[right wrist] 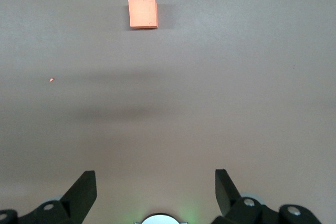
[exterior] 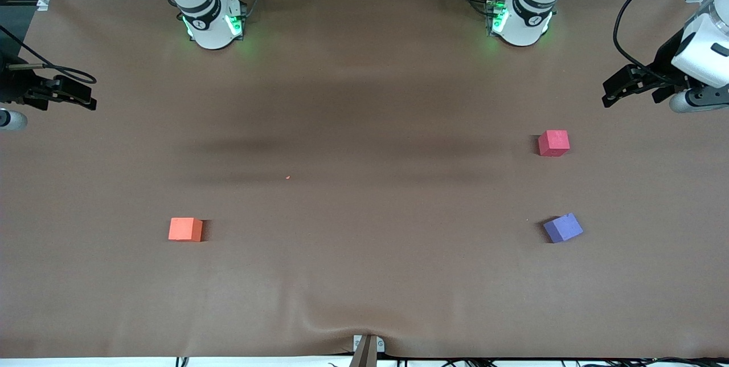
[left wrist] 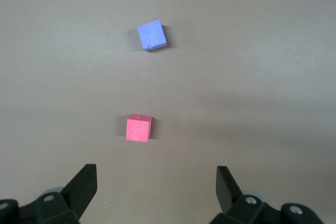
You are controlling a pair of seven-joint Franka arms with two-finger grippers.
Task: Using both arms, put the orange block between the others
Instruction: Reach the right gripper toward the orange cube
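My right gripper takes hold of the orange block (exterior: 185,229) (right wrist: 143,13) by two opposite sides next, to get the block between the other cubes.
The orange block (exterior: 185,229) (right wrist: 143,13) rests on the brown table cover toward the right arm's end, with nothing touching it. Toward the left arm's end sit the others: a pinkish-red cube (exterior: 553,143) (left wrist: 138,128) and, nearer to the front camera, a purple-blue cube (exterior: 562,227) (left wrist: 152,35), with a bare gap between them. My left gripper (exterior: 607,93) (left wrist: 156,174) hangs open and empty over the table's edge at its own end. My right gripper (exterior: 90,99) (right wrist: 156,178) hangs open and empty over the table's edge at its end.
Both arm bases (exterior: 213,25) (exterior: 521,22) stand at the table's back edge with green lights on. A tiny orange crumb (exterior: 287,177) (right wrist: 51,80) lies mid-table. The brown cover (exterior: 364,276) wrinkles around a clamp (exterior: 365,349) at the front edge.
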